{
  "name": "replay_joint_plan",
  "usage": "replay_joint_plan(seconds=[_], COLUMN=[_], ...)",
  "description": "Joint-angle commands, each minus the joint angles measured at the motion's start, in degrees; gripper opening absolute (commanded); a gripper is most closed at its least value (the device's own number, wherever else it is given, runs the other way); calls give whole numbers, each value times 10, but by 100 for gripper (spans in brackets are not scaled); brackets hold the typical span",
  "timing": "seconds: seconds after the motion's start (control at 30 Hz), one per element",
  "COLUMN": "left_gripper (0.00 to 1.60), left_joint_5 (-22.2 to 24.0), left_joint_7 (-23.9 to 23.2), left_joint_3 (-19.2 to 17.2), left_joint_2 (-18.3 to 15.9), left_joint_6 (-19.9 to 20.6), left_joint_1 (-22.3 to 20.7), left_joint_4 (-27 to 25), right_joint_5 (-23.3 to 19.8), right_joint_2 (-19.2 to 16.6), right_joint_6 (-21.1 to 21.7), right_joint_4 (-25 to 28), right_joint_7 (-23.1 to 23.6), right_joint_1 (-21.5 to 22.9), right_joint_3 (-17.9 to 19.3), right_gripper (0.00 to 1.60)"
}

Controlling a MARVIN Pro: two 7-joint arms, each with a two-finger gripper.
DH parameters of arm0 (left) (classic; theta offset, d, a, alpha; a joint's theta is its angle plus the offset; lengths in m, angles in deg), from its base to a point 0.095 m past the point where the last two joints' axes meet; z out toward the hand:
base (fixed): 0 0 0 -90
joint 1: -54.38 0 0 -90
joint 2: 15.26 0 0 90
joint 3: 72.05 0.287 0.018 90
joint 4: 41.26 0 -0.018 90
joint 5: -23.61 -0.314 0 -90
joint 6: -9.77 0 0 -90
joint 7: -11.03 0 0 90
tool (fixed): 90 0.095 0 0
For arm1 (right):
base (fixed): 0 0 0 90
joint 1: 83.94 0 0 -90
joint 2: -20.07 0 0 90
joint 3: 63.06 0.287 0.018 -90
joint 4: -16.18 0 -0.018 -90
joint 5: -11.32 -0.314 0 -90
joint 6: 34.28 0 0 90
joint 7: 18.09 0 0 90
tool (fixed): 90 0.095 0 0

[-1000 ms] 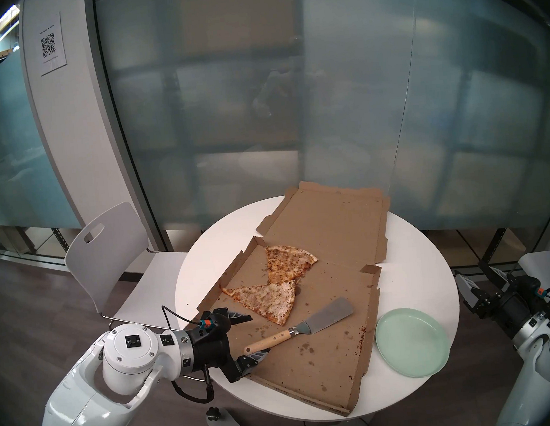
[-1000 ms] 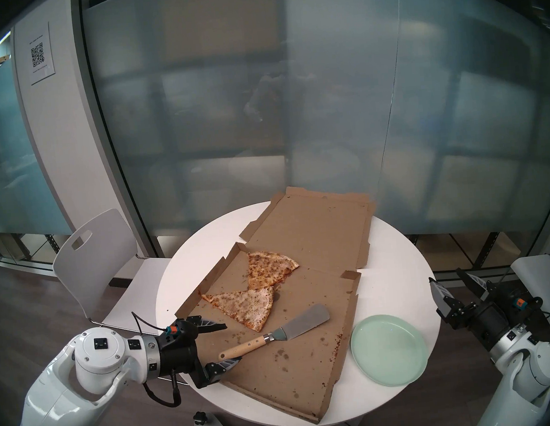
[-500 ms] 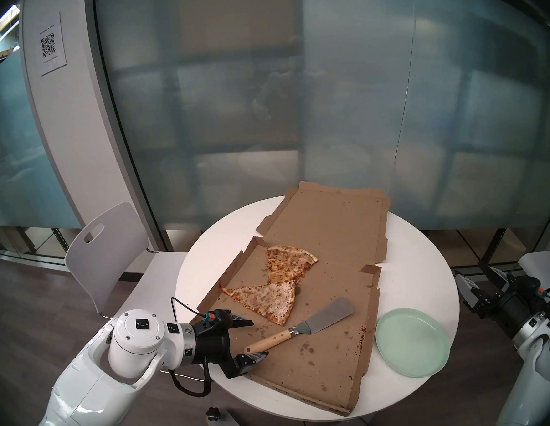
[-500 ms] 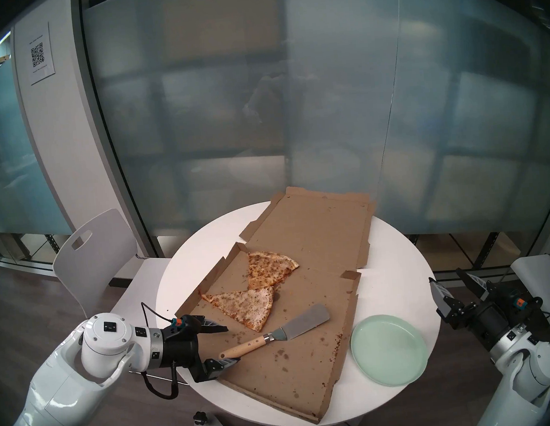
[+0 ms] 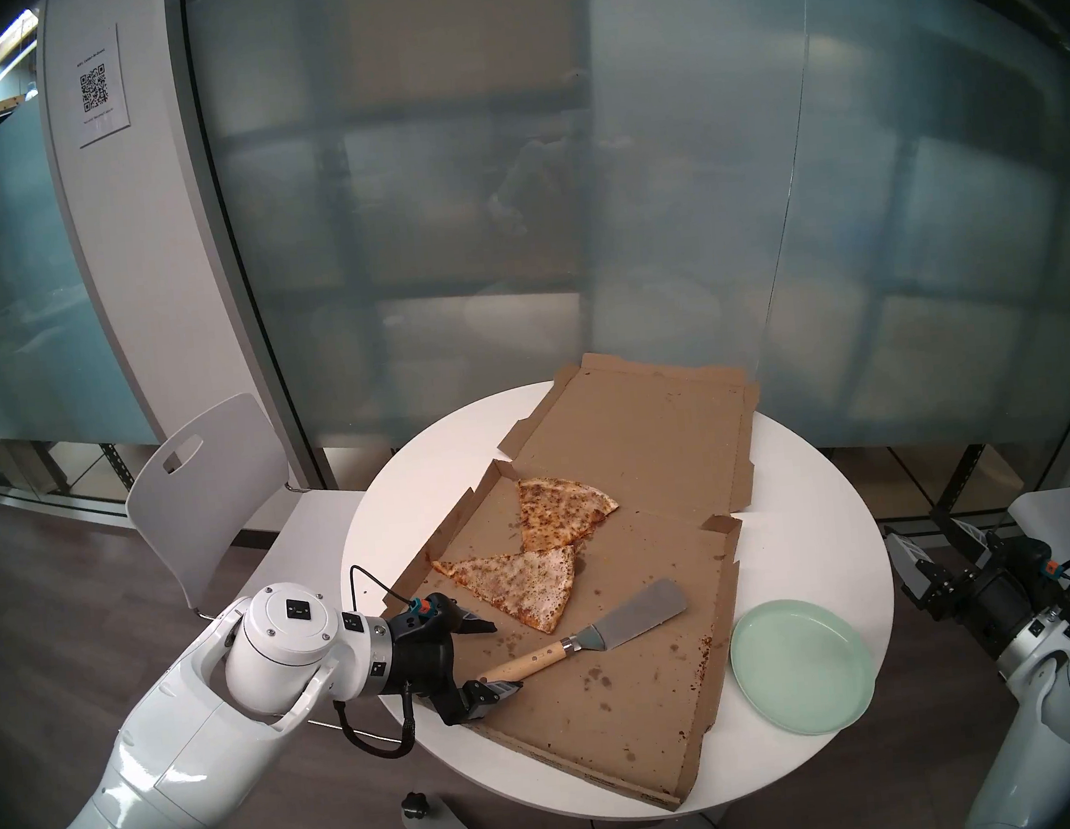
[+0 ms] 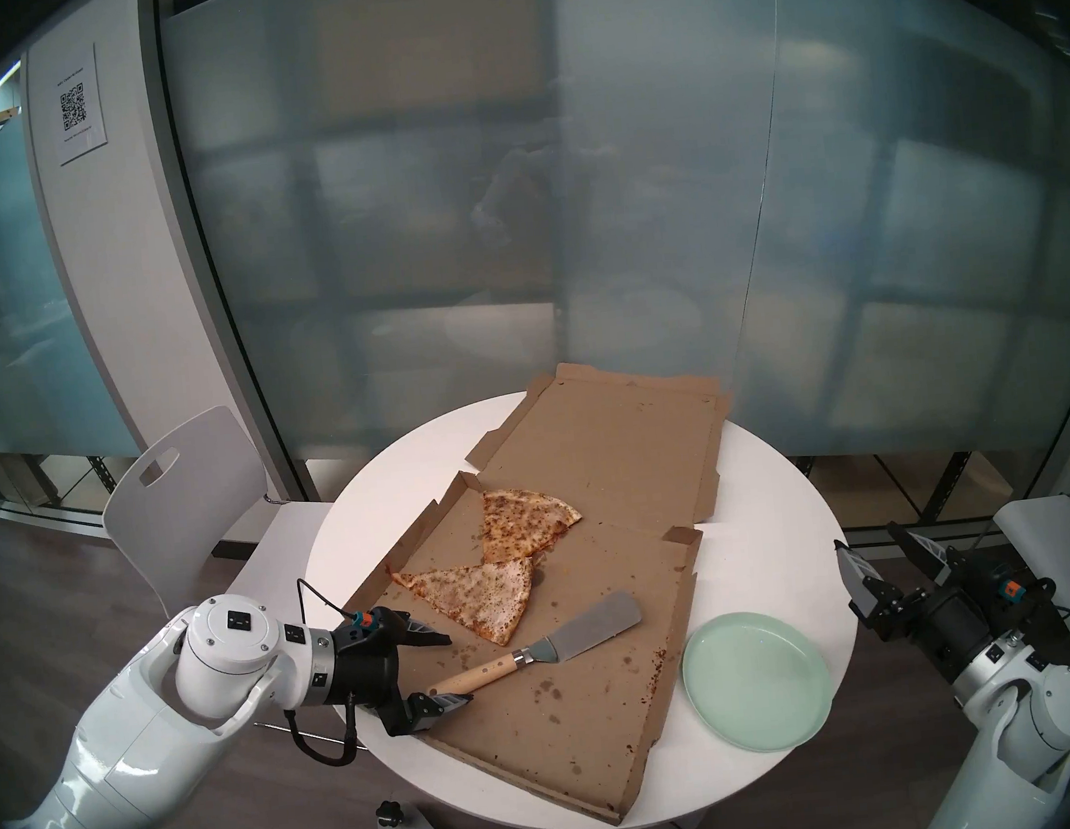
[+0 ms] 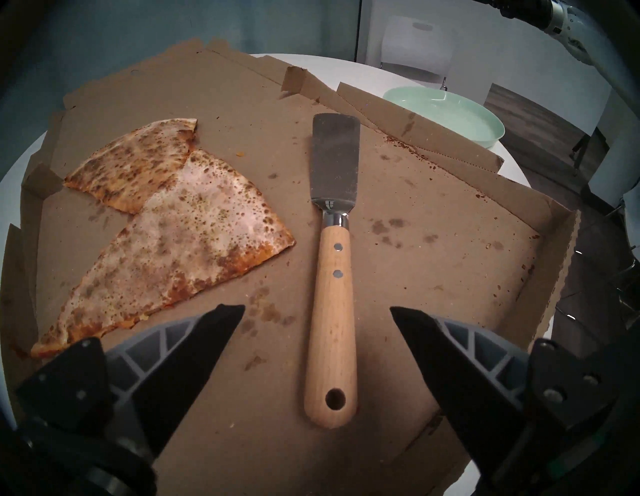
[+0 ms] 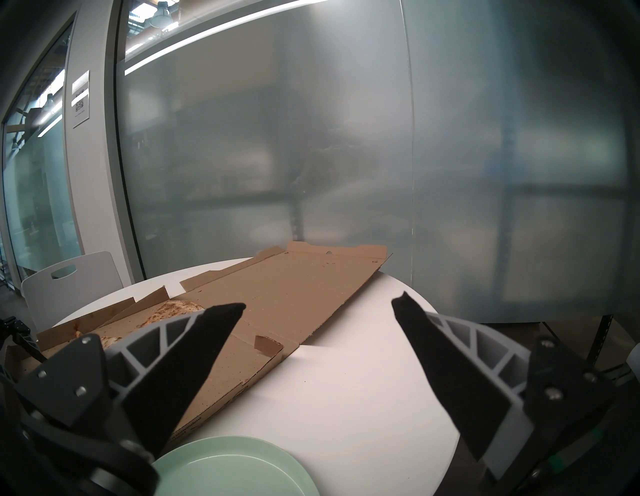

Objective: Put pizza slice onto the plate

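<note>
My left gripper's fingers are still above the wooden handle (image 7: 330,311), with bare cardboard showing between them. It is too early to close, so the gripper lowers first.
The pizza slice (image 5: 515,583), long and pale with brown speckles, lies in the open box's near-left part, and also shows in the left wrist view (image 7: 180,242). The mint-green plate (image 5: 802,664) sits on the table right of the box. A spatula (image 5: 640,614) with a wooden handle (image 7: 330,311) lies in the box between slice and plate. My left gripper (image 5: 505,657) is open, its fingers on either side of the handle's end, not gripping it. My right gripper (image 5: 923,531) is open and empty, off the table's right edge, behind the plate (image 8: 235,467).
A shorter orange-brown wedge (image 5: 560,508) lies behind the slice, touching its wide end. The brown pizza box (image 5: 609,707) lies open and flat, with low walls, on the round white table (image 5: 805,509). A white chair (image 5: 204,497) stands at the left. Frosted glass walls stand behind.
My left arm has moved down, bringing the open fingers around the spatula handle's end. The spatula, slices, plate and right arm have not moved.
</note>
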Motion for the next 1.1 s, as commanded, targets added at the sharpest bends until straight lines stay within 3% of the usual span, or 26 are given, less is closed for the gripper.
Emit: replay_joint_plan(seconds=[0.0, 0.87, 1.0, 1.03, 1.07], left_gripper=[160, 160, 138, 122, 121], left_joint_5=[-7, -53, -58, -60, -62], left_joint_7=[5, -1, -2, -2, -3], left_joint_3=[11, 54, 58, 60, 61], left_joint_2=[17, 18, 20, 20, 20], left_joint_6=[1, 22, 24, 25, 27], left_joint_1=[-27, -48, -51, -52, -53], left_joint_4=[4, 27, 31, 31, 32], right_joint_5=[-4, -4, -4, -4, -4], right_joint_2=[1, 1, 1, 1, 1], right_joint_6=[0, 0, 0, 0, 0], right_joint_4=[9, 9, 9, 9, 9], right_joint_7=[1, 1, 1, 1, 1], right_joint_1=[1, 1, 1, 1, 1], right_joint_3=[1, 1, 1, 1, 1], right_gripper=[160, 160, 160, 160, 160])
